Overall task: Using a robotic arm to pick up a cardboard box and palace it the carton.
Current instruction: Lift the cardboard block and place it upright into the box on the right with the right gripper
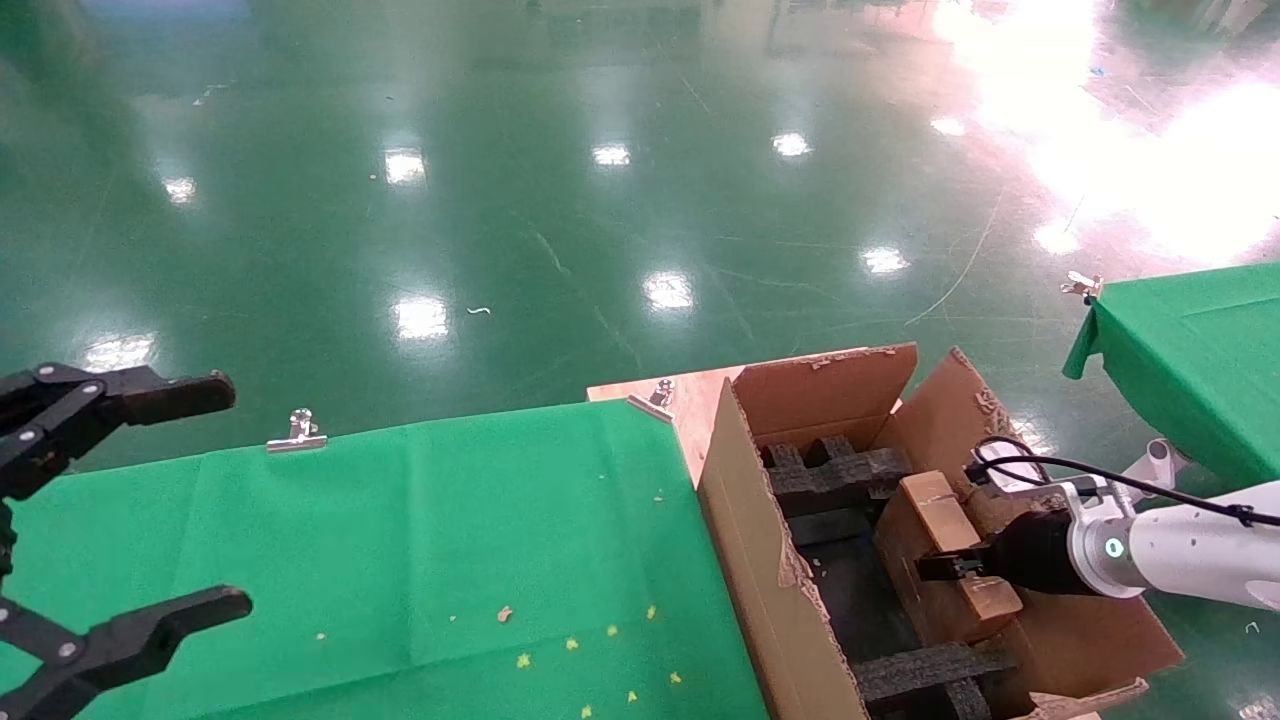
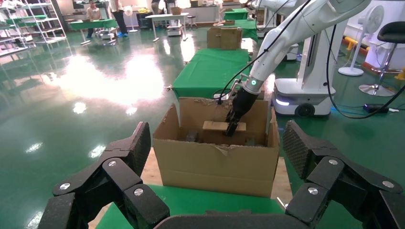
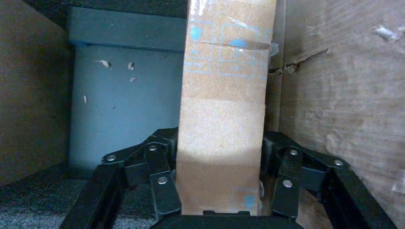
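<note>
I should open my right gripper now, because the cardboard box (image 1: 902,596) is upright inside the carton, over its place, and will sink the rest of the way down once let go.
The carton (image 1: 750,540) stands open with ragged flaps just right of the green table, with black foam inserts (image 1: 835,475) inside. The cardboard box (image 1: 940,545) stands on edge inside it, near the carton's right wall. My right gripper (image 1: 945,567), on the white arm with the teal ring (image 1: 1190,550), is shut on the box from above. In the right wrist view the fingers (image 3: 162,186) clamp both sides of the box (image 3: 224,119). The left wrist view shows the carton (image 2: 215,167), the box (image 2: 217,126) and the right gripper (image 2: 232,129). My left gripper (image 1: 235,497) is open and empty at the far left.
A green-clothed table (image 1: 400,560) with metal clips (image 1: 296,432) lies left of the carton, over a wooden board (image 1: 690,400). A second green table (image 1: 1200,350) is at the right. Glossy green floor lies beyond.
</note>
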